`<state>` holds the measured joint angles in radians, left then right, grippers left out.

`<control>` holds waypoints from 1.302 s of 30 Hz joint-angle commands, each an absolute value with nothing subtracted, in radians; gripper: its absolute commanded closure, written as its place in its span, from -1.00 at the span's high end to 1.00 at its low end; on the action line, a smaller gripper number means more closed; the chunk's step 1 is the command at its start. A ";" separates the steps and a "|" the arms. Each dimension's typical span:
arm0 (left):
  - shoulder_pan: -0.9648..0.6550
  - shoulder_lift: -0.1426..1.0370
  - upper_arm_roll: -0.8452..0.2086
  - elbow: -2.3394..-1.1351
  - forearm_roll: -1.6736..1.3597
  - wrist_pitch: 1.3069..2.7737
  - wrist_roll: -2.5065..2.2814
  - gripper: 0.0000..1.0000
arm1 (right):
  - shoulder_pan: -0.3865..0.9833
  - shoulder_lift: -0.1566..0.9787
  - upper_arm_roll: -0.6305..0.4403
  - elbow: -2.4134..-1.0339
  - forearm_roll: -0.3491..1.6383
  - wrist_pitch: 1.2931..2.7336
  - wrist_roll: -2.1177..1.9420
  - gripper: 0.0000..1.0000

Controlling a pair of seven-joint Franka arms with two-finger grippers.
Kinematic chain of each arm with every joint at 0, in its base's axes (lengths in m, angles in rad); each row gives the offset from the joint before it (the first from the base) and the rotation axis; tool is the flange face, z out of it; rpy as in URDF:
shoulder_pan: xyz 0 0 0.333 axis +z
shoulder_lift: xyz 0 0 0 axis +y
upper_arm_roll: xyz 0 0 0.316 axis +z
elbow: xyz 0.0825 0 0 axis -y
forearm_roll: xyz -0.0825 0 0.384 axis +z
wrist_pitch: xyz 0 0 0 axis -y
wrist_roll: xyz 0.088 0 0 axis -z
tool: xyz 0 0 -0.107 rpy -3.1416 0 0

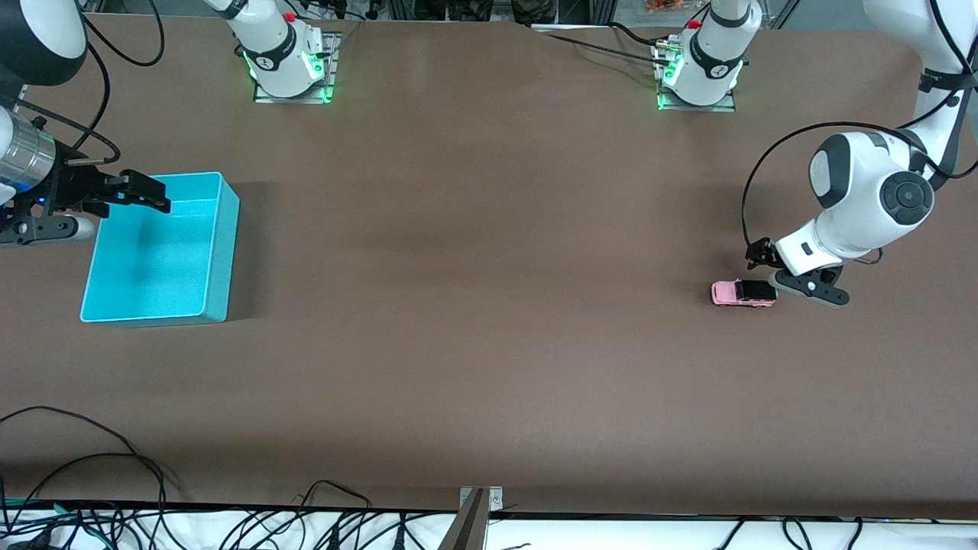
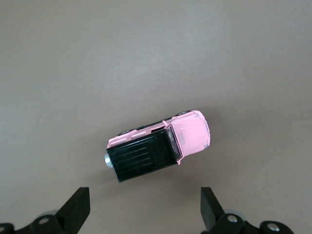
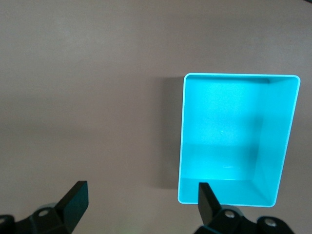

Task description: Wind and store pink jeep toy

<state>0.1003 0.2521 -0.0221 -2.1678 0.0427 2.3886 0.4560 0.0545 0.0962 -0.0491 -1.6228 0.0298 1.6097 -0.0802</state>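
Note:
The robot will next grab the pink jeep toy by its black roof (image 1: pixel 757 290) (image 2: pixel 142 156) with the left gripper, to wind the toy.
The pink jeep toy (image 1: pixel 743 293) (image 2: pixel 161 146), pink with a black roof, stands on its wheels on the brown table toward the left arm's end. My left gripper (image 1: pixel 791 273) (image 2: pixel 144 197) hangs open well above the table, higher than the jeep and near its roof end, with nothing between its fingers and no contact with the toy. A turquoise bin (image 1: pixel 221 252) (image 3: pixel 273 146) with nothing in it sits toward the right arm's end. My right gripper (image 1: pixel 145 192) (image 3: pixel 141 190) is open and empty in the air over the bin's rim.
The two arm bases (image 1: pixel 290 61) (image 1: pixel 699 69) stand along the table edge farthest from the front camera. Loose cables (image 1: pixel 92 489) and a metal bracket (image 1: pixel 480 504) lie at the edge nearest that camera. Bare brown tabletop stretches between bin and jeep.

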 commanded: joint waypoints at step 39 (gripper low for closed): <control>0.092 0.434 -0.017 -2.168 0.046 2.675 1.502 0.10 | 0.054 0.103 -0.051 -1.603 0.020 1.592 -0.080 1.00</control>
